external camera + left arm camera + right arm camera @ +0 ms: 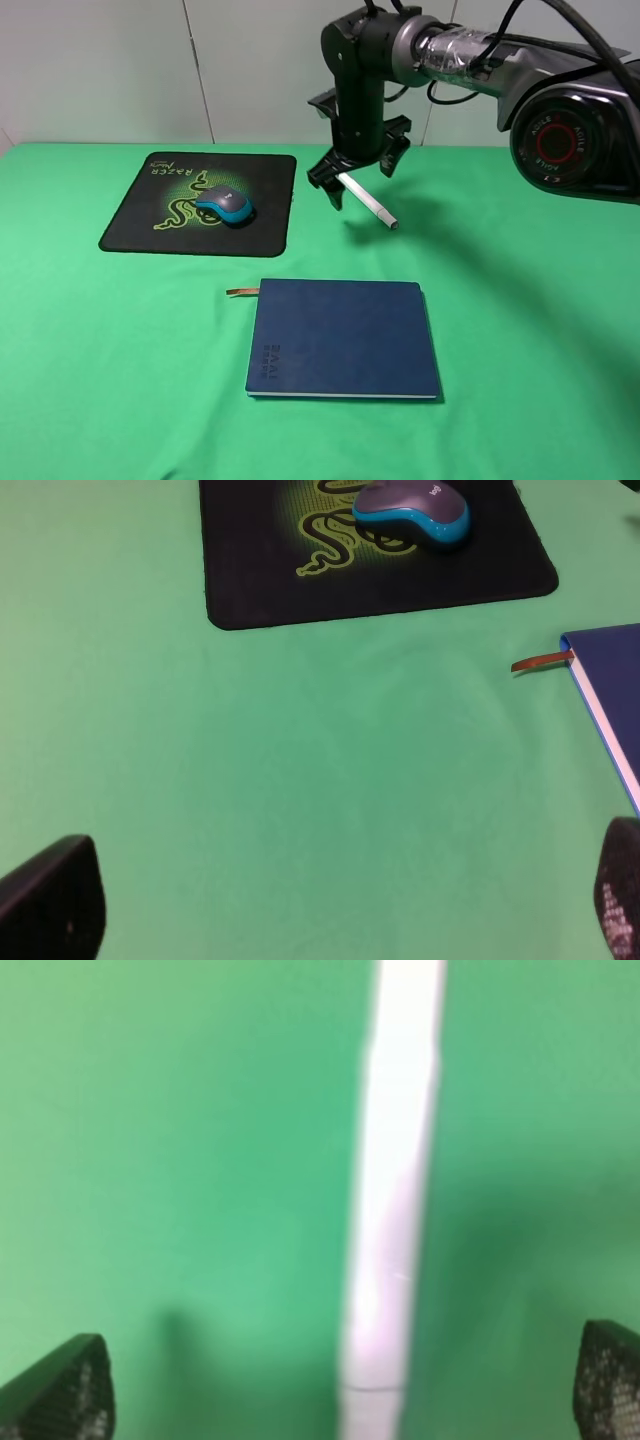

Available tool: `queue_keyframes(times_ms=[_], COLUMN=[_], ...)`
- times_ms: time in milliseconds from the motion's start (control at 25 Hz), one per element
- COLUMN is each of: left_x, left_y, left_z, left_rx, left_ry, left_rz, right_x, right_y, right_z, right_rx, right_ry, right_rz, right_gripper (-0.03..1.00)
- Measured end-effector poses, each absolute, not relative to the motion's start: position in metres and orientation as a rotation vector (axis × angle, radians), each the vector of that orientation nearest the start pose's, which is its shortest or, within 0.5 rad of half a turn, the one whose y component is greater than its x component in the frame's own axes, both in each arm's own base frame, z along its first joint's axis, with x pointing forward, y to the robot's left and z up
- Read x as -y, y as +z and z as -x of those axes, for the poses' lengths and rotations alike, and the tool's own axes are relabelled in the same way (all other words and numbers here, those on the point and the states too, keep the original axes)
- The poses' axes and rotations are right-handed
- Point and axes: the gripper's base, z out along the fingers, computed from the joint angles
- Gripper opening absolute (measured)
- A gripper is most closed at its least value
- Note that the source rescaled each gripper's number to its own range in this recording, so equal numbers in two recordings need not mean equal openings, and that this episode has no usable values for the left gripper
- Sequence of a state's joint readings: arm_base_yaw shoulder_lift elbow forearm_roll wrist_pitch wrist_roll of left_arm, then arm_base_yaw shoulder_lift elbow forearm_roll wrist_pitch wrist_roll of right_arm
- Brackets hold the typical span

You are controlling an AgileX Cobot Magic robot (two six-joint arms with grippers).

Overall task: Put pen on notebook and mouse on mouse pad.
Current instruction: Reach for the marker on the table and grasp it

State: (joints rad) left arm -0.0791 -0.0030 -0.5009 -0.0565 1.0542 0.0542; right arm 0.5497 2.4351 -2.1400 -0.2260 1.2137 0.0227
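I need to lower my right gripper before I close it on the white pen. My fingers are still above the pen's body [367, 199] [386, 1230].
The white pen [372, 206] lies slanted on the green cloth behind the notebook [345, 335]. Directly over its far end my right gripper [358, 170] hangs open, one finger on each side. In the right wrist view the pen [395, 1160] is a blurred white bar running between the two spread fingertips [60, 1390]. The teal and grey mouse [225, 205] sits on the black mouse pad [265, 205], beside the green logo. My left gripper [335, 900] is open and empty above bare cloth, with the mouse [412, 510], the mouse pad [260, 570] and the notebook's corner [615, 680] ahead of it.
The notebook's brown ribbon [242, 291] sticks out from its far left corner. The right arm's dark body [570, 130] reaches in from the upper right. Green cloth [100, 380] covers the whole table, and a white wall stands behind it.
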Motion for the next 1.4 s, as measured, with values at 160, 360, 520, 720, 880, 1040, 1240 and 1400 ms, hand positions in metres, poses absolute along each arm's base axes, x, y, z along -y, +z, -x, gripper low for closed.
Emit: queue_keyframes(times_ms=[160, 360, 520, 720, 880, 1040, 1240, 1400], left_x=[0.004, 0.004, 0.004, 0.004, 0.004, 0.004, 0.004, 0.004], left_y=[0.278, 0.278, 0.278, 0.278, 0.278, 0.278, 0.278, 0.278], left_z=[0.006, 0.006, 0.006, 0.006, 0.006, 0.006, 0.006, 0.006], left_rx=[-2.029, -2.029, -2.029, -2.029, -2.029, -2.029, -2.029, -2.029], left_ry=[-0.083, -0.083, -0.083, -0.083, -0.083, -0.083, -0.083, -0.083], left_rz=[-0.138, -0.138, -0.138, -0.138, -0.138, -0.138, -0.138, -0.138], right_x=[-0.234, -0.224, -0.22, -0.217, -0.211, -0.201, -0.194, -0.196], right_y=[0.155, 0.155, 0.155, 0.155, 0.156, 0.151, 0.142, 0.142], right_z=[-0.447, -0.455, -0.459, -0.463, -0.468, -0.472, -0.47, -0.471], right_rx=[-2.792, -2.782, -2.77, -2.759, -2.747, -2.763, -2.8, -2.787], right_ry=[-0.269, -0.223, -0.182, -0.131, -0.091, -0.058, -0.054, -0.026], right_rz=[0.838, 0.813, 0.806, 0.793, 0.777, 0.733, 0.726, 0.716], right_gripper=[1.0, 1.0, 1.0, 1.0, 1.0, 1.0, 1.0, 1.0])
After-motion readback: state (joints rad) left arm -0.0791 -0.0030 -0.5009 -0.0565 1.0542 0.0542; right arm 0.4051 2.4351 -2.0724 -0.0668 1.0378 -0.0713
